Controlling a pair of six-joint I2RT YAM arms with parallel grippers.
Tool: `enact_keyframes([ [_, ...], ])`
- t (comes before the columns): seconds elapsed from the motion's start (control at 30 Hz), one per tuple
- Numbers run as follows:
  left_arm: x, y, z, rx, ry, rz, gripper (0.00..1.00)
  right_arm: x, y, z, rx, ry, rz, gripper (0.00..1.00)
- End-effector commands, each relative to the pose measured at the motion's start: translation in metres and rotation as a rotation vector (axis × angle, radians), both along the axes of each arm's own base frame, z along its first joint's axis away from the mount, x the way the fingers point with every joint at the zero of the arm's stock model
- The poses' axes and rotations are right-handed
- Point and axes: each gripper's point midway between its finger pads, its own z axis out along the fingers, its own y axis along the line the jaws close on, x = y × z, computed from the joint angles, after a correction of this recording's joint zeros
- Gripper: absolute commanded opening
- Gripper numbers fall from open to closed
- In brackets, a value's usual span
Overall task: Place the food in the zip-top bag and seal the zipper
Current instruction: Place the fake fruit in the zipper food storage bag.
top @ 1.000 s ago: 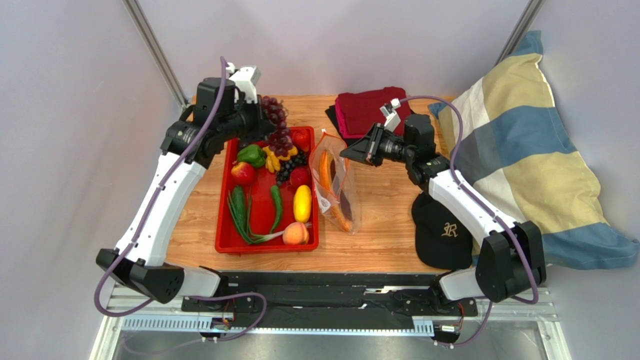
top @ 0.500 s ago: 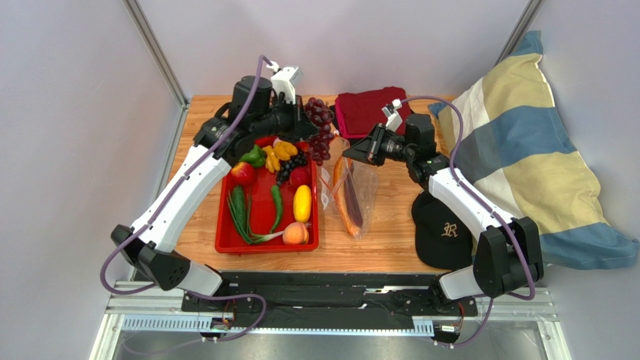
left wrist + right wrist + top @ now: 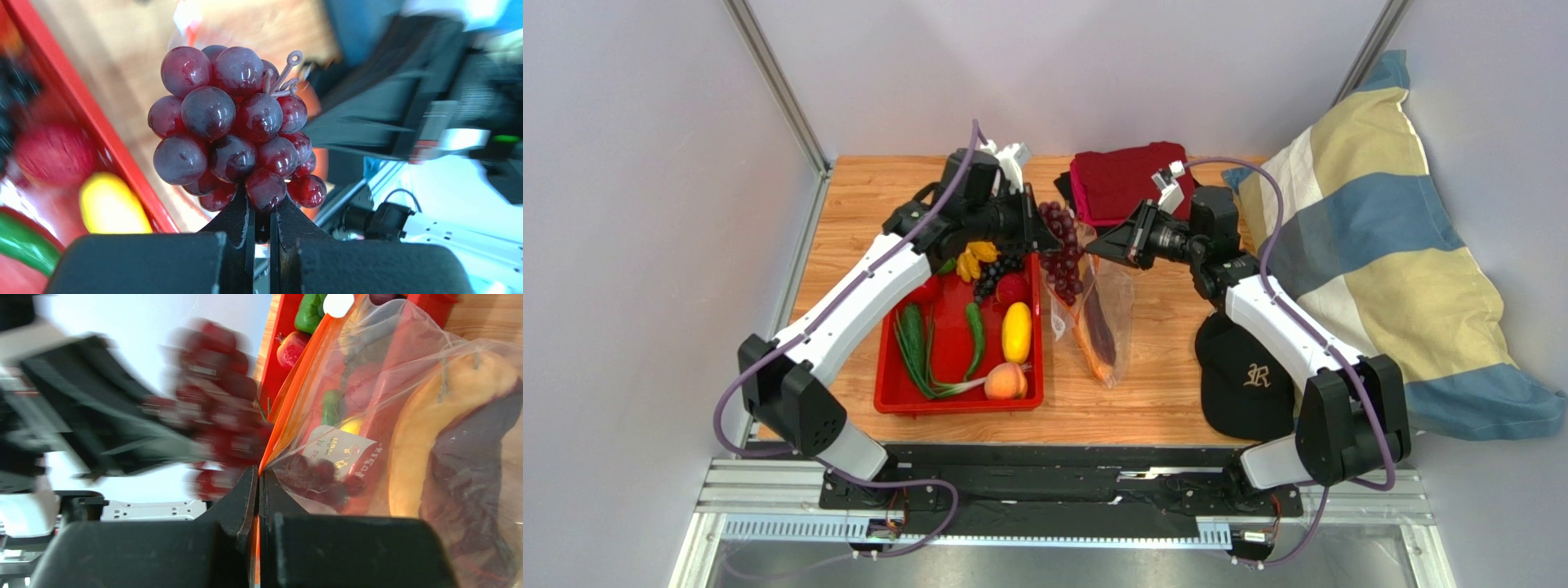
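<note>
My left gripper should keep holding the grapes (image 3: 1062,251) and first lower them about 6 cm and move them about 3 cm to the right, until they are in the bag. They hang beside the bag's orange-red zipper and would fall outside the bag if released now.
My left gripper (image 3: 1036,229) (image 3: 261,211) is shut on a bunch of dark red grapes (image 3: 1062,251) (image 3: 232,131) and holds it in the air just left of the bag's raised mouth. The clear zip-top bag (image 3: 1095,306) (image 3: 417,435) holds long orange and dark food. My right gripper (image 3: 1100,245) (image 3: 258,478) is shut on its orange-red zipper strip (image 3: 294,386) and holds that edge up. The grapes show blurred in the right wrist view (image 3: 221,410). More food lies in the red tray (image 3: 891,368): yellow lemon (image 3: 1016,332), green pepper, peach, spring onion.
Folded dark red cloths (image 3: 1124,181) lie at the back behind the bag. A black cap (image 3: 1247,380) sits right of the bag. A striped pillow (image 3: 1382,233) fills the right side. Grey walls stand at left and back.
My left arm has carried the grapes rightward from above the tray's back corner to the bag's mouth. My right gripper has kept the bag's edge at about the same height.
</note>
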Motion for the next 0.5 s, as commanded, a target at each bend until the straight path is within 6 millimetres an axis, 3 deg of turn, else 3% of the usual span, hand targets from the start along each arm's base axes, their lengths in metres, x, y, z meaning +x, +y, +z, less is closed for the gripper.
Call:
enact_keyframes([
  [0.0,-0.007,-0.017,-0.018,-0.045,0.107,-0.021,0.0,-0.005,0.0,0.035,0.078,-0.09,0.021,0.0],
  [0.17,-0.022,-0.036,-0.035,-0.001,0.127,-0.137,0.0,-0.006,0.003,0.046,0.129,-0.091,0.033,0.0],
  [0.23,-0.035,-0.043,-0.053,0.046,0.188,-0.191,0.0,-0.007,0.004,0.051,0.15,-0.1,0.039,0.0],
  [0.3,-0.043,-0.046,-0.056,0.056,0.202,-0.22,0.05,-0.008,0.005,0.054,0.171,-0.083,0.047,0.0],
  [0.4,-0.039,-0.044,-0.043,0.06,0.147,-0.22,0.31,-0.014,0.005,0.065,0.204,-0.092,0.065,0.0],
  [0.43,-0.037,-0.04,-0.036,0.073,0.109,-0.224,0.44,-0.016,0.005,0.068,0.213,-0.094,0.069,0.0],
  [0.47,-0.035,-0.035,-0.025,0.09,0.076,-0.215,0.5,-0.019,0.006,0.071,0.222,-0.095,0.077,0.0],
])
